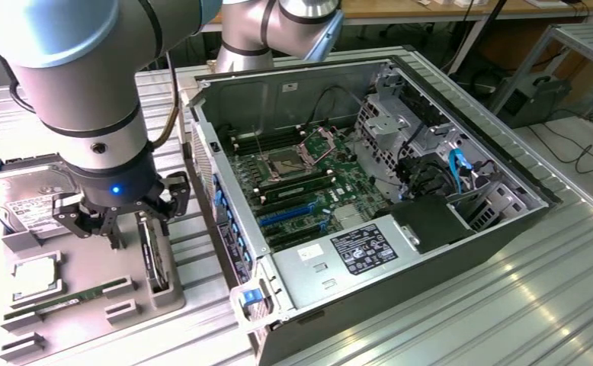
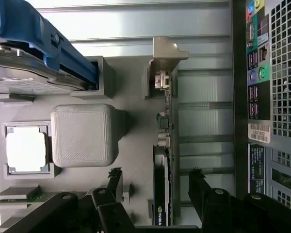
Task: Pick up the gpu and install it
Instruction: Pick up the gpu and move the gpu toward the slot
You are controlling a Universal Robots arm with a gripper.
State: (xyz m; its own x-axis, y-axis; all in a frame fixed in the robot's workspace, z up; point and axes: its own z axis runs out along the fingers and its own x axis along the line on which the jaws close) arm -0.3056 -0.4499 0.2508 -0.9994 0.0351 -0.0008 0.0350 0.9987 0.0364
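Next, my gripper grabs the GPU by its flat black shroud end to install it, since small parts jut from the board toward the bracket.
The gpu stands on its long edge in a slot of the grey holder tray, at the exterior view's left, beside the open computer case. In the wrist view the gpu is a thin dark strip with its pale metal bracket at one end. My gripper hovers just over the card's near end. The gripper is open, with one black finger on each side of the card and not touching it.
The tray also holds a silver hard drive in a blue frame, a CPU and a RAM stick. The case lies open with its motherboard and blue slots exposed. Its perforated rear panel runs close beside the tray.
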